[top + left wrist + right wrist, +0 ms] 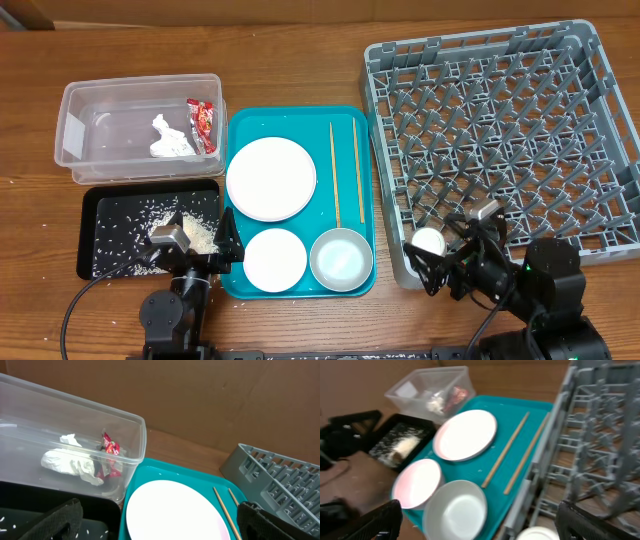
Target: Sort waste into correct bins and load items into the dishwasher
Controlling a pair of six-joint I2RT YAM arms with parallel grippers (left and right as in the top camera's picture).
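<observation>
My right gripper picks up the pinkish bowl by its rim on the side toward the dishwasher rack (439,476) next, to stand it tilted among the dishwasher rack's wires.
The clear bin (100,105) at the back left holds a crumpled tissue (170,140) and a red wrapper (203,122), also visible in the left wrist view as tissue (70,462) and wrapper (111,450). Rice (195,232) lies in the black tray (100,215). On the teal tray (300,118) sit a large plate (270,178), two bowls (338,258) and two chopsticks (335,170). A small cup (428,241) stands in the near-left corner of the grey rack (510,150). My left gripper (225,245) is open over the trays' shared edge. My right gripper (452,255) is open beside the cup.
The rack's upright pegs (600,435) rise to the right of the right gripper. Loose rice grains (20,180) dot the inside of the black tray. A cardboard wall (200,400) stands behind the table.
</observation>
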